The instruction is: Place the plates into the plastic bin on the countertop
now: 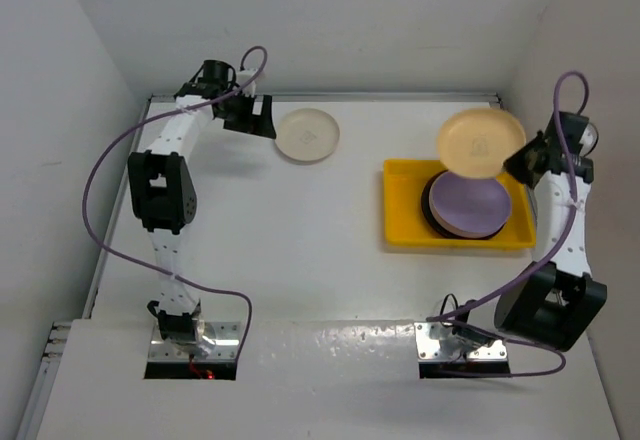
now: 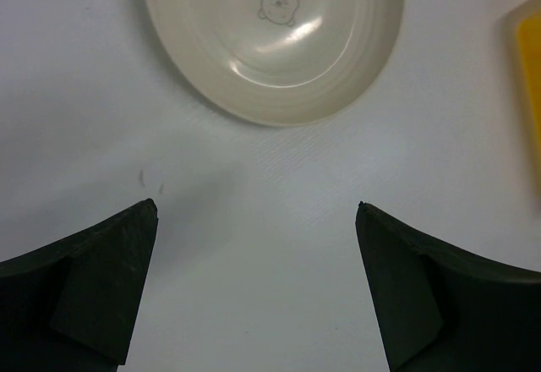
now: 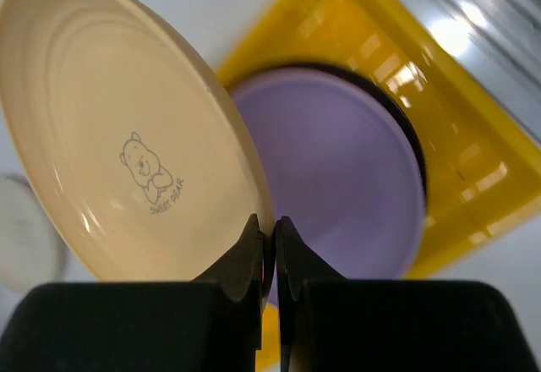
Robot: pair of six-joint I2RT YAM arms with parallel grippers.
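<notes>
I should next grab the cream plate by its raised rim (image 1: pixel 279 141) with my left gripper. Then the plate can be passed on toward the yellow plastic bin (image 1: pixel 400 210).
My right gripper (image 3: pixel 267 224) is shut on the rim of a pale orange plate (image 3: pixel 127 135), holding it tilted in the air above the yellow plastic bin (image 1: pixel 400 210). In the top view that plate (image 1: pixel 480 142) hangs over the bin's far edge. A stack of plates topped by a lilac one (image 1: pixel 468 205) lies in the bin; dark rims show beneath it (image 3: pixel 338 161). A cream plate (image 1: pixel 307 135) lies on the white countertop (image 1: pixel 300 250) at the back. My left gripper (image 2: pixel 258 211) is open and empty just short of that cream plate (image 2: pixel 270 34).
White walls border the countertop on the left, back and right. The bin's corner (image 2: pixel 528 76) shows at the right edge of the left wrist view. Purple cables loop off both arms.
</notes>
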